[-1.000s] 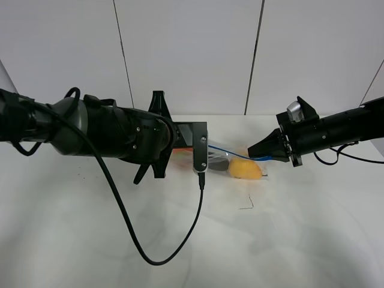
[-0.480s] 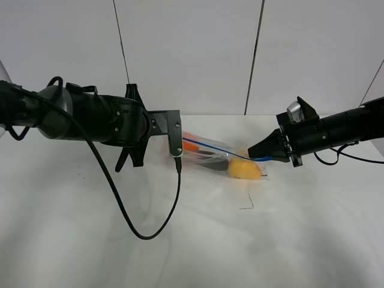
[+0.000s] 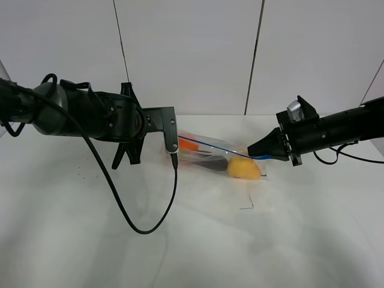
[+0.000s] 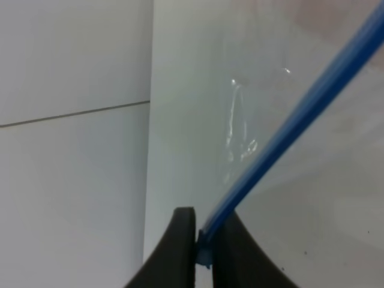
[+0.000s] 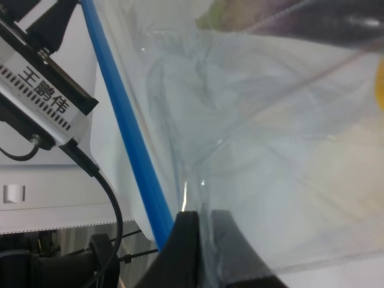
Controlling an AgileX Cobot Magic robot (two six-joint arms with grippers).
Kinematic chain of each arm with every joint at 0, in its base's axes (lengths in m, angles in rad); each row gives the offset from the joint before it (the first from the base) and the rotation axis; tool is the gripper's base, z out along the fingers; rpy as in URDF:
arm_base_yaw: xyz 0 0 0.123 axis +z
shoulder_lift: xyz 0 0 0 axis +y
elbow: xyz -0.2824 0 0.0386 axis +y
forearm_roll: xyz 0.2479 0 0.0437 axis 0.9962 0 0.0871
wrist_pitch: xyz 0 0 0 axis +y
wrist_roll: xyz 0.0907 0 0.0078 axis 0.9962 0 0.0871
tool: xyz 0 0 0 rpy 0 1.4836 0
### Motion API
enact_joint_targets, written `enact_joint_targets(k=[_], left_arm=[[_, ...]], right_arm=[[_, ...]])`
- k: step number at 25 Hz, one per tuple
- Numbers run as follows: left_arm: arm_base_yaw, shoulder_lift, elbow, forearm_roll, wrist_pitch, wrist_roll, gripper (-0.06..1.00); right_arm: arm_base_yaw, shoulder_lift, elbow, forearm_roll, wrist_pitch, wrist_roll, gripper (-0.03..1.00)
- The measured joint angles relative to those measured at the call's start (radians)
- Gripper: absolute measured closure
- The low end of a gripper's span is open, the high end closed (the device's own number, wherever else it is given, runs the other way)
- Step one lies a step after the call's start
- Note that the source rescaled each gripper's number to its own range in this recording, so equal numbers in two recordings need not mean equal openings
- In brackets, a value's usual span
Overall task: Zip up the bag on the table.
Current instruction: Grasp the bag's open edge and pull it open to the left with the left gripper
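Note:
My left gripper should open now, because the blue zipper strip ends at the slider in my fingers. The slider would settle at that end of the strip.
The clear bag (image 3: 207, 153) lies on the white table (image 3: 288, 240), with an orange (image 3: 188, 137), a dark eggplant (image 3: 213, 162) and a yellow fruit (image 3: 243, 168) inside. Its blue zipper strip (image 3: 216, 147) is stretched taut between my two grippers. My left gripper (image 3: 177, 143) is shut on the strip's left end; in the left wrist view the strip (image 4: 288, 126) runs into the closed fingertips (image 4: 204, 243). My right gripper (image 3: 257, 152) is shut on the bag's right end; in the right wrist view the film sits between the fingertips (image 5: 204, 240) and the strip (image 5: 123, 129) passes just beside them.
The left arm's black cable (image 3: 144, 228) hangs in a loop onto the table in front of the bag. A small thin dark scrap (image 3: 247, 204) lies in front of the yellow fruit. A panelled white wall (image 3: 192, 54) stands behind the table.
My left gripper has slid left along the blue strip, from over the bag's middle to its left end, uncovering the bag. The right gripper has stayed put.

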Motion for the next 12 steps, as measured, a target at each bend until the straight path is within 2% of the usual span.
enact_joint_targets(k=[2,4,6,9,10,12], left_arm=[[0.000,0.000,0.000,-0.001,0.000,0.000,0.94],[0.001,0.000,0.000,-0.002,0.017,0.000,0.87],[0.014,0.000,0.000,-0.011,0.044,0.000,0.70],[0.020,0.000,0.000,-0.051,0.049,-0.009,0.36],[0.020,-0.001,0.000,-0.062,0.042,-0.021,0.28],[0.020,-0.005,0.000,-0.080,0.034,-0.058,0.20]], right_arm=[[0.000,0.000,0.000,0.000,0.000,0.000,0.97],[-0.001,0.000,0.000,-0.012,0.000,0.000,0.97],[-0.003,0.000,0.000,-0.027,-0.002,0.000,0.97],[-0.003,0.000,0.000,-0.034,-0.002,0.000,0.97],[-0.003,0.000,0.000,-0.035,-0.002,0.000,0.97],[-0.003,0.000,0.000,-0.037,-0.002,0.000,0.97]])
